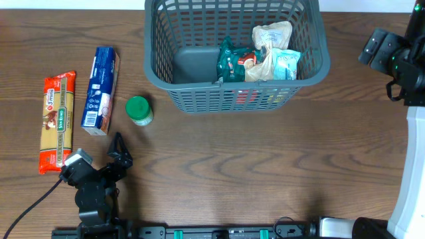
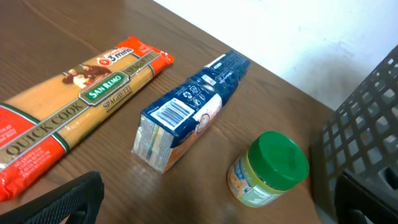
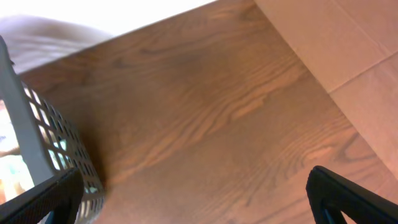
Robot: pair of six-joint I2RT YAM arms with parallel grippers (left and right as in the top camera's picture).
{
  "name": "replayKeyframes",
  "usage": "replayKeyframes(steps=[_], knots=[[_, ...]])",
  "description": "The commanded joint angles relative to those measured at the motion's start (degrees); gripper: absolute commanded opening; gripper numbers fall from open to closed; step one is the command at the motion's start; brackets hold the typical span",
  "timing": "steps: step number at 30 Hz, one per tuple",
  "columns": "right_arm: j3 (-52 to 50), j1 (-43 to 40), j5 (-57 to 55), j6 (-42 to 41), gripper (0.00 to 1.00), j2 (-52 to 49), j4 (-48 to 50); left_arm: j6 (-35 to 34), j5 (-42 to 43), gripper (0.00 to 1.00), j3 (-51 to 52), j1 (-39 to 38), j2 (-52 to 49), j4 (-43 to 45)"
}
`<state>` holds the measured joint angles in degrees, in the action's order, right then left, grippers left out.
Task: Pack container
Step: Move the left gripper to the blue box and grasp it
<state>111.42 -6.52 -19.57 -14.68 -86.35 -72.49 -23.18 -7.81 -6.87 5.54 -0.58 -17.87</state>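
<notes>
My left gripper grabs the blue carton [image 1: 100,89] across its narrow middle next, to pack it lengthwise into the container.
The dark grey slotted container [image 1: 166,73] stands at the back centre of the table. It holds a green packet [image 1: 234,61], a beige bag [image 1: 272,34] and a pale blue packet [image 1: 287,64]. A green-lidded jar [image 1: 139,110], a blue carton [image 1: 100,89] and a spaghetti packet [image 1: 57,119] lie on the table left of it. My left gripper [image 1: 119,151] is open and empty, near the front left, short of the jar [image 2: 270,168]. My right gripper [image 1: 378,48] is open and empty, right of the container [image 3: 37,130].
The left wrist view shows the carton [image 2: 186,112] and spaghetti [image 2: 74,93] lying side by side, with the container wall [image 2: 367,118] at right. A cable [image 1: 33,202] runs along the front left. The table's back edge meets a white surface.
</notes>
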Motion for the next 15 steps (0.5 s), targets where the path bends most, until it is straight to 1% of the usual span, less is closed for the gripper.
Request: replayKeyframes(steps=[1, 3, 7, 8, 11, 15], knots=[[0.3, -0.2, -1.0, -0.7, 0.99, 0.0, -0.7, -2.4, 1.0, 0.99, -1.5, 0.2, -0.6, 0.0], [0.3, -0.2, -1.0, -0.7, 0.99, 0.0, -0.7, -1.0, 1.0, 0.99, -4.5, 0.2, -2.9, -0.1], [0.3, -0.2, -1.0, -0.7, 0.99, 0.0, -0.7, 8.7, 0.7, 0.99, -15.0, 0.2, -13.5, -2.2], [0.3, -0.2, -1.0, -0.7, 0.99, 0.0, -0.7, 10.8, 0.4, 0.99, -18.7, 0.2, -17.5, -3.8], [0.3, -0.2, -1.0, -0.7, 0.99, 0.0, -0.7, 13.6, -1.3, 0.99, -30.1, 0.3, -30.0, -8.6], [0.3, -0.2, -1.0, -0.7, 0.99, 0.0, -0.7, 14.6, -1.1, 0.98, -46.9, 0.3, -46.9, -16.2]])
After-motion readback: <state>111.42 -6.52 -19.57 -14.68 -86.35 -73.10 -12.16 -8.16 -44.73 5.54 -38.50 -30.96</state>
